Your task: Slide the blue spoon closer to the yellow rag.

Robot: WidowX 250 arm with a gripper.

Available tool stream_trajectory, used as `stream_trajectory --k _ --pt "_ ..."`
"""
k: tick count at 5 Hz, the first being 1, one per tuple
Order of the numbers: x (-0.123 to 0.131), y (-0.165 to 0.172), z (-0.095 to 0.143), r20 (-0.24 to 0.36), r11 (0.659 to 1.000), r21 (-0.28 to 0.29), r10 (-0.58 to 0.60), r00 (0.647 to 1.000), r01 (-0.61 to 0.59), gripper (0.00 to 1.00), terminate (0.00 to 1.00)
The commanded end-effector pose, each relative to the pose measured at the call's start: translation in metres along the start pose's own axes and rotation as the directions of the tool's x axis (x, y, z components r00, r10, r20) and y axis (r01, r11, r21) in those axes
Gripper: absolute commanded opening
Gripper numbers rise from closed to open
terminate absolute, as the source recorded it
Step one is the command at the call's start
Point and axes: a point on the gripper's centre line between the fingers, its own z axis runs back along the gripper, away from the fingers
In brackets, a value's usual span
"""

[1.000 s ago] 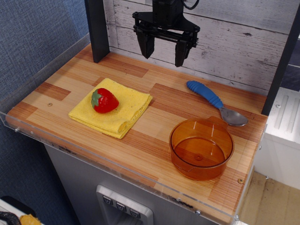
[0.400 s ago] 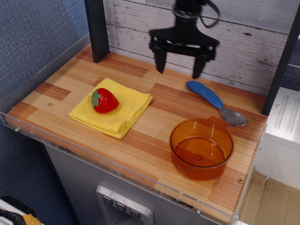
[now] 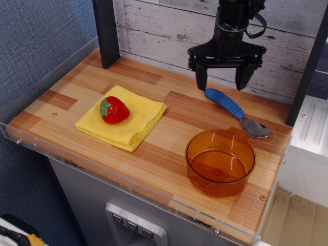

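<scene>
The blue spoon's ribbed blue handle (image 3: 224, 102) is the part my gripper will grab next, to slide the spoon closer to the yellow rag (image 3: 134, 123).
The blue spoon (image 3: 231, 109) lies on the wooden table at the right rear, ribbed blue handle toward the back left, silver bowl toward the front right beside the orange bowl. The yellow rag (image 3: 134, 123) lies flat at the left centre with a red strawberry (image 3: 115, 109) on it. My gripper (image 3: 221, 85) hangs open just above the rear end of the spoon's handle, one finger on each side of it, touching nothing that I can see.
An orange translucent bowl (image 3: 220, 162) stands at the front right, just in front of the spoon's bowl. A dark post (image 3: 106, 32) stands at the back left, another along the right edge. A white plank wall closes the back. A clear rim edges the table.
The gripper has moved right and lower, from above the table's rear middle to over the spoon's handle end. It stays open. Spoon, rag, strawberry and bowl have not moved.
</scene>
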Motion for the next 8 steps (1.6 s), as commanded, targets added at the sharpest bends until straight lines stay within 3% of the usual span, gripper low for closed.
stream_trajectory --k 1,2,3,6,7,8 --pt "0.006 -0.013 -0.001 0.027 0.983 -0.063 0.174 0.984 -0.172 1.0 0.0" --pt "0.004 -0.016 -0.007 -0.02 0.984 0.014 0.179 0.984 -0.179 1.0 0.0" --pt "0.002 -0.02 -0.016 -0.006 0.968 -0.016 0.251 0.968 -0.251 1.0 0.0" --pt "-0.005 -0.024 -0.038 -0.061 0.954 -0.022 0.296 0.953 -0.298 1.0 0.0" --pt "-0.005 -0.024 -0.038 -0.063 0.952 -0.026 0.302 0.951 -0.304 0.0 0.0" --pt "-0.004 -0.025 -0.032 -0.061 0.951 -0.045 0.303 0.951 -0.306 0.0 0.0"
